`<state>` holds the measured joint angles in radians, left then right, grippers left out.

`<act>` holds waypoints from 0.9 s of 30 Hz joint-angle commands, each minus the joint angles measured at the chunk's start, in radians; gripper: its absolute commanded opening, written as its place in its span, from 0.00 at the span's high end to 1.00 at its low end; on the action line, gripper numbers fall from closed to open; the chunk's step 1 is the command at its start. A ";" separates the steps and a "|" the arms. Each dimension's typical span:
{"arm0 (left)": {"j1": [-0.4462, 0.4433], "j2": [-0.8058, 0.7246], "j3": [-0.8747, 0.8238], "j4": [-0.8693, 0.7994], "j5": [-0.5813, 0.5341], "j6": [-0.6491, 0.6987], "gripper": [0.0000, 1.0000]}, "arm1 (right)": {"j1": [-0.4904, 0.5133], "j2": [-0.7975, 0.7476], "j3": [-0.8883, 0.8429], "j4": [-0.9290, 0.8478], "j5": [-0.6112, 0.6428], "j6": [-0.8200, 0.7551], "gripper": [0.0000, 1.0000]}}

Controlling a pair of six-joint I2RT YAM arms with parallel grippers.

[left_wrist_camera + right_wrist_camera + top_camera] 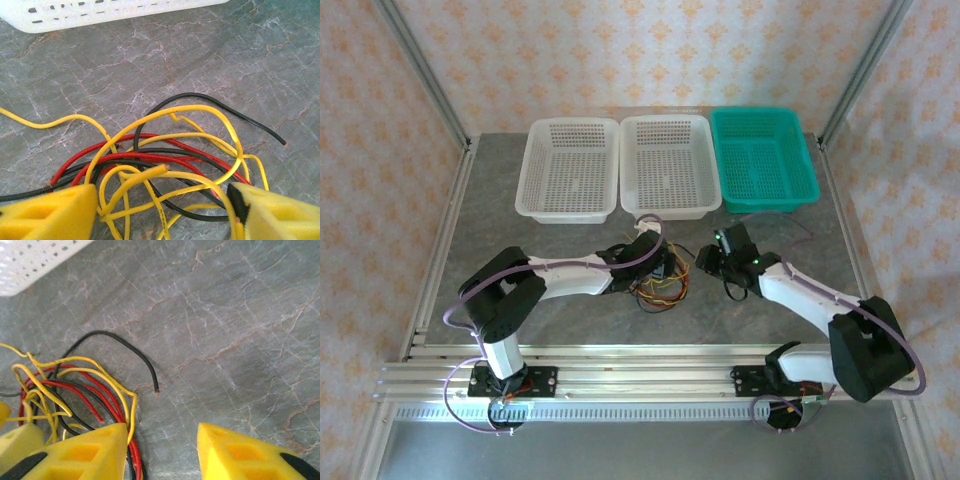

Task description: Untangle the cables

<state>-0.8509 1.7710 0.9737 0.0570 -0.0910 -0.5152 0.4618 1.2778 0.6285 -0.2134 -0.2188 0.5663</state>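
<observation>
My right gripper grabs the yellow wire by its outer bend (686, 276) (134, 399) next, beside the red and black wires, to untangle the yellow wire alone.
The cables (660, 292) lie as one tangle of red, black and yellow wires on the grey table between the two arms. My left gripper (656, 264) hangs over the tangle. In the left wrist view it (162, 212) stands open, its yellow fingers (47, 212) straddling several crossing wires (165, 160), with a yellow wire end sticking up between them. My right gripper (717, 262) is just right of the tangle. In the right wrist view it (162, 452) is open over bare table, the cables (85, 385) beside and under its left finger (80, 452). A loose black wire end (156, 389) lies ahead of it.
Two white baskets (570, 205) (665, 205) and a green basket (765, 200) stand in a row at the back of the table. A white basket's rim (100, 15) is just beyond the tangle. The frame's rails run along the table's sides and front.
</observation>
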 commanded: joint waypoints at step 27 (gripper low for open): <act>0.139 -0.174 -0.368 0.487 0.298 -0.244 0.65 | 0.032 0.151 0.037 0.187 -0.250 0.086 0.61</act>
<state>-0.7238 1.6249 0.6254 0.4690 0.1661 -0.7273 0.4873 1.4147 0.6380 -0.0551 -0.4870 0.6323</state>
